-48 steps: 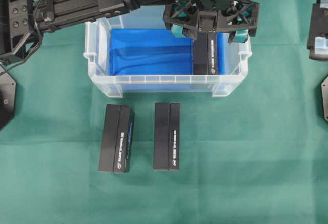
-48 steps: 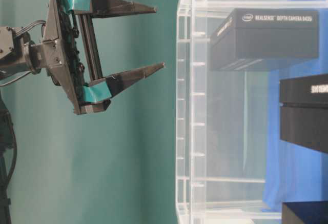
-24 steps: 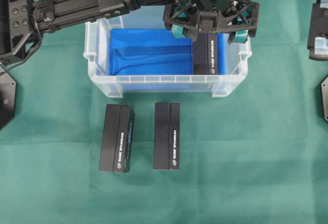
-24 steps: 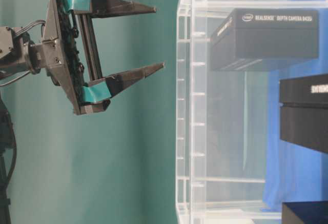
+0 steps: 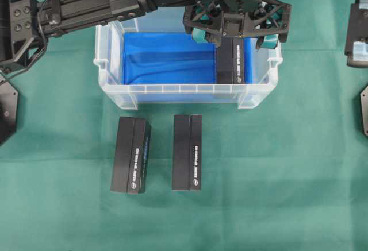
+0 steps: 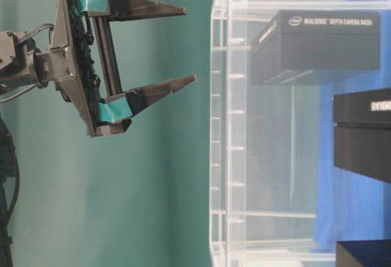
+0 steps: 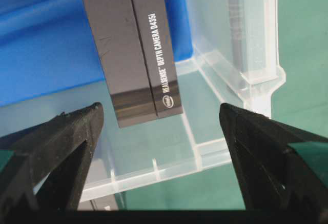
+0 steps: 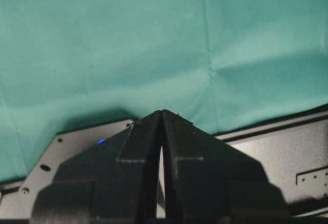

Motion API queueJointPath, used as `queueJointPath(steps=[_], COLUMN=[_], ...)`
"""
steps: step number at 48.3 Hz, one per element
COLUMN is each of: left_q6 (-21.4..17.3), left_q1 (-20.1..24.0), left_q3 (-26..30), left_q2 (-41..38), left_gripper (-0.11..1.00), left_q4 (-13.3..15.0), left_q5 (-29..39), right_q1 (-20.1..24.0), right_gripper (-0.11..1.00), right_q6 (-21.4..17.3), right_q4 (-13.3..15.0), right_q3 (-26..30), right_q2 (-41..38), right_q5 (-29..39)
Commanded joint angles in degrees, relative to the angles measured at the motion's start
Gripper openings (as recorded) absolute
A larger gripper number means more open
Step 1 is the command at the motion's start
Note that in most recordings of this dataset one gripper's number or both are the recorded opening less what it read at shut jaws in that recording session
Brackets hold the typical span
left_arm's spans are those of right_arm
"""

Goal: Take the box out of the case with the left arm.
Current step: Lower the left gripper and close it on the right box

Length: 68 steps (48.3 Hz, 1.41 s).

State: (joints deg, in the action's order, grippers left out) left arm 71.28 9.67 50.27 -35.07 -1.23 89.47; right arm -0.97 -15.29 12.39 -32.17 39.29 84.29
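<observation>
My left gripper grabs the box's two long sides next. The box is narrow across, but its length [image 5: 230,61] [image 7: 134,55] is greater than my finger spread.
The case [image 5: 178,88] is a clear plastic bin with a blue cloth lining. It stands at the back middle of the green table. One black box [image 5: 232,61] lies inside along its right wall, printed "RealSense Depth Camera D435i". My left gripper [image 5: 233,35] hovers above the box's far end, open wide and empty, with the teal pads [image 5: 198,34] spread to either side. In the left wrist view the box [image 7: 133,44] lies below and between the open fingertips [image 7: 87,119], clear of them. My right gripper [image 8: 162,112] is shut on nothing, over the cloth at the right.
Two more black boxes [image 5: 131,154] [image 5: 187,151] lie side by side on the green cloth in front of the case. The right arm's base [image 5: 364,93] sits at the right edge, and the left arm's shoulder [image 5: 17,27] at the left edge.
</observation>
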Motion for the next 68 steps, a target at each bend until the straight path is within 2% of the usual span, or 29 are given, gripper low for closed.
queueJointPath(steps=[1, 13, 29, 39, 51, 68], left_q6=[0.09, 0.18, 0.18, 0.26, 0.7, 2.55], left_q1=[-0.18, -0.18, 0.0, 0.35, 0.53, 0.79], left_q3=[0.88, 0.62, -2.99, -7.29, -13.27, -20.21], left_q2=[1.32, 1.32, 1.85, 2.9, 4.66, 6.5], left_gripper=[0.92, 0.92, 0.92, 0.92, 0.92, 0.92], left_q4=[0.09, 0.09, -0.44, -0.62, -0.79, -1.41], left_q5=[-0.09, 0.0, -1.41, -4.13, -10.9, -16.88], right_q1=[-0.09, -0.09, -0.09, -0.09, -0.09, -0.09], right_gripper=[0.02, 0.02, 0.02, 0.02, 0.02, 0.02], right_q6=[-0.09, 0.0, -0.09, -0.26, -0.44, -0.44], right_q4=[0.09, 0.09, 0.0, -0.09, -0.18, -0.18], right_q3=[0.53, 0.62, 0.53, 0.53, 0.53, 0.44], right_q2=[0.09, 0.09, 0.09, 0.0, 0.0, 0.09], right_q5=[-0.18, -0.26, -0.18, -0.18, -0.09, 0.0])
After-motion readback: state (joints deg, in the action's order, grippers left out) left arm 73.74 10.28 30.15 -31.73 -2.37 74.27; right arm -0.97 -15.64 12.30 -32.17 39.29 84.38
